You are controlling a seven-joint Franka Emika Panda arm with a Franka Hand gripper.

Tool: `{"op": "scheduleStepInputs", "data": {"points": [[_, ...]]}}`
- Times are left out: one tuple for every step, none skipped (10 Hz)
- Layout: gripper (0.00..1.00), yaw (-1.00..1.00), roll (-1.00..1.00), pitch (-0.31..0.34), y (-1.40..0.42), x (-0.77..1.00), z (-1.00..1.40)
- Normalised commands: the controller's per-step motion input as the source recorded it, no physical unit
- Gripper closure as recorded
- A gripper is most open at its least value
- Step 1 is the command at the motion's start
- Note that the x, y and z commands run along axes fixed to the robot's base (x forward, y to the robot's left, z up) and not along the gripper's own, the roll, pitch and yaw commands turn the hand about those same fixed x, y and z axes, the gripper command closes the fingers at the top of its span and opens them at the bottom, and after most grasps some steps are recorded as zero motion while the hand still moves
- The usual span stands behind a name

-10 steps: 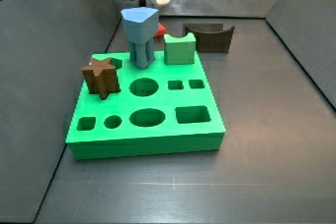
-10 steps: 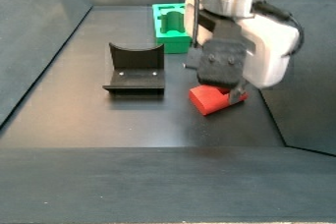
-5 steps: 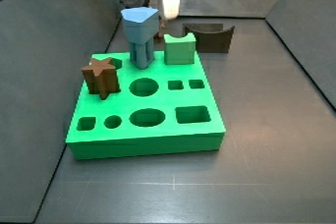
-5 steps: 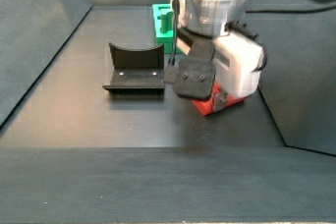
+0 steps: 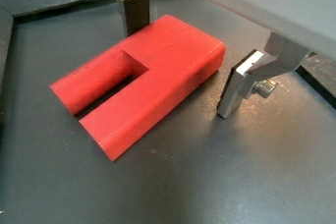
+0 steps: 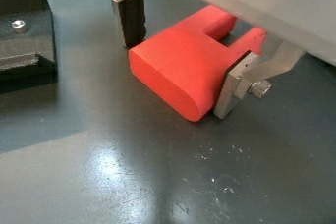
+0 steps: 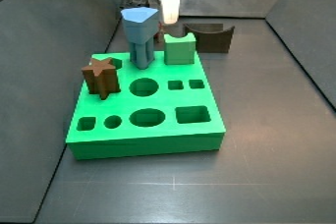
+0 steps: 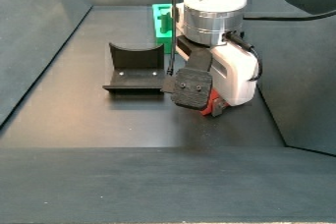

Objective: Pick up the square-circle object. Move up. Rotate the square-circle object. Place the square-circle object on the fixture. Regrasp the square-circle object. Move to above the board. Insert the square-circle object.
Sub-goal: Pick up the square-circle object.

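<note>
Next, the gripper grabs the square-circle object by its blocky square end (image 5: pixel 179 51) to lift and rotate the object.
The square-circle object (image 5: pixel 138 81) is a red peg lying flat on the dark floor, seen in both wrist views (image 6: pixel 184 66). My gripper (image 5: pixel 188 51) is open and straddles its blocky end. One dark pad (image 6: pixel 132 20) stands on one side and a silver finger (image 6: pixel 234 85) on the other, with small gaps showing. In a side view the gripper (image 8: pixel 199 98) is low at the floor, and only a red sliver of the object (image 8: pixel 214 108) shows. The fixture (image 8: pixel 133 68) stands beside it, apart. The green board (image 7: pixel 144 110) lies in the foreground.
On the board stand a tall blue peg (image 7: pixel 140 33), a brown star peg (image 7: pixel 101 75) and a green notched block (image 7: pixel 180 47). The fixture (image 7: pixel 210 36) sits behind them. Dark enclosure walls (image 8: pixel 46 31) rise on both sides.
The gripper has come down around the red object, which showed plainly on the floor a second ago and is now mostly covered in the side view.
</note>
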Motion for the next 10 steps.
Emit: {"op": "scheduleStepInputs", "data": {"points": [[1.00, 0.00, 0.00, 0.000, 0.00, 0.00, 0.00], [1.00, 0.00, 0.00, 0.000, 0.00, 0.00, 0.00], [1.00, 0.00, 0.00, 0.000, 0.00, 0.00, 0.00], [1.00, 0.00, 0.00, 0.000, 0.00, 0.00, 0.00], [1.00, 0.00, 0.00, 0.000, 0.00, 0.00, 0.00], [1.00, 0.00, 0.00, 0.000, 0.00, 0.00, 0.00], [1.00, 0.00, 0.00, 0.000, 0.00, 0.00, 0.00], [1.00, 0.00, 0.00, 0.000, 0.00, 0.00, 0.00], [1.00, 0.00, 0.00, 0.000, 0.00, 0.00, 0.00], [1.00, 0.00, 0.00, 0.000, 0.00, 0.00, 0.00]]}}
